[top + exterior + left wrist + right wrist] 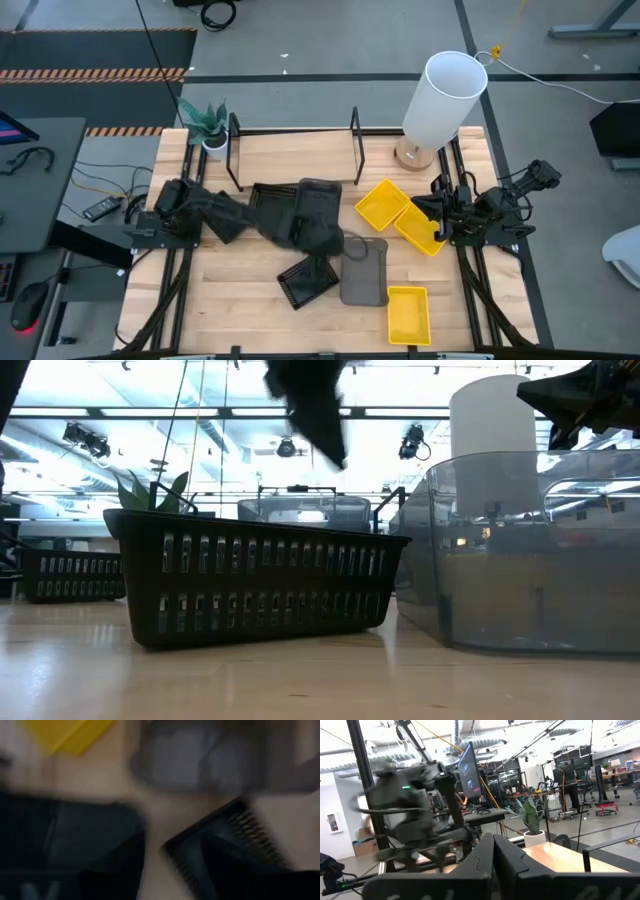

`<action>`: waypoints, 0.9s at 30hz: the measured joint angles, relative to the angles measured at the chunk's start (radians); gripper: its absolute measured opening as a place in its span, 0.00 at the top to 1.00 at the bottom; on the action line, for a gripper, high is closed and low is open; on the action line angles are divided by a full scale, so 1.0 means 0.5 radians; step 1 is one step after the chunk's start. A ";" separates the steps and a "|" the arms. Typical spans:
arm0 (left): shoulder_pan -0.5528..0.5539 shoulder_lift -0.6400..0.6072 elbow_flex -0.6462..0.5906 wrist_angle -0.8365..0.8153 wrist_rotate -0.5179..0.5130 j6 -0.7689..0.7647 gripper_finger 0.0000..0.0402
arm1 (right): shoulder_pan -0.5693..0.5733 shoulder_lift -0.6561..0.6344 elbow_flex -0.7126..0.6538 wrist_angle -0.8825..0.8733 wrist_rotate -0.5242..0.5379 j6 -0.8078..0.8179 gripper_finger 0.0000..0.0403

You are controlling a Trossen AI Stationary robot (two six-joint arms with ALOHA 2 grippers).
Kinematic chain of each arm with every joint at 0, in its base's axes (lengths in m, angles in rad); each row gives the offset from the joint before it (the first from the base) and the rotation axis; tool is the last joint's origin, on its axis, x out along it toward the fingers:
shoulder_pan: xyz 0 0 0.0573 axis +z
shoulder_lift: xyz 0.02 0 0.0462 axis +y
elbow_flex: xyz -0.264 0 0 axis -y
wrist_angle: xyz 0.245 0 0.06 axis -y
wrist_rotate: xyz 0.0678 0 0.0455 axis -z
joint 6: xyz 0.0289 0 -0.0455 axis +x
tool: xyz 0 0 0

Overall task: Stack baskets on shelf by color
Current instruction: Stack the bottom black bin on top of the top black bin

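Note:
My left gripper needs to take the grey basket by its short-side rim (363, 304) next, and then I will stack it with the other grey one.
My left arm reaches from the table's left side to the middle, with its gripper (322, 238) above a cluster of baskets; in the low view it (312, 410) is high above the table. Below it lie a black slatted basket (307, 281), a grey basket (364, 271), another grey one (318, 193) and a second black one (268, 198). Two yellow baskets (383, 203) (420, 229) lie side by side right of the middle, a third (408, 313) near the near edge. The shelf (295, 152) stands at the far edge. My right gripper (493, 854) is shut and waits at the table's right side.
A tall white cylinder (445, 93) stands on a wooden foot at the far right corner, beside the shelf's right end. A small potted plant (208, 126) stands at the shelf's left end. Bare wood shows at the near left part of the table (225, 300).

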 joint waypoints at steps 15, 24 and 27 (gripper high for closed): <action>-0.235 0.782 1.090 -0.272 0.084 -0.048 0.55 | 0.000 0.000 0.001 0.006 0.001 0.000 0.96; -0.285 0.899 1.242 -0.096 0.107 -0.122 0.50 | 0.000 0.000 0.001 0.009 0.000 0.000 0.96; -0.306 0.934 1.247 0.037 0.027 -0.126 0.50 | 0.000 0.000 0.000 0.005 0.000 0.000 0.96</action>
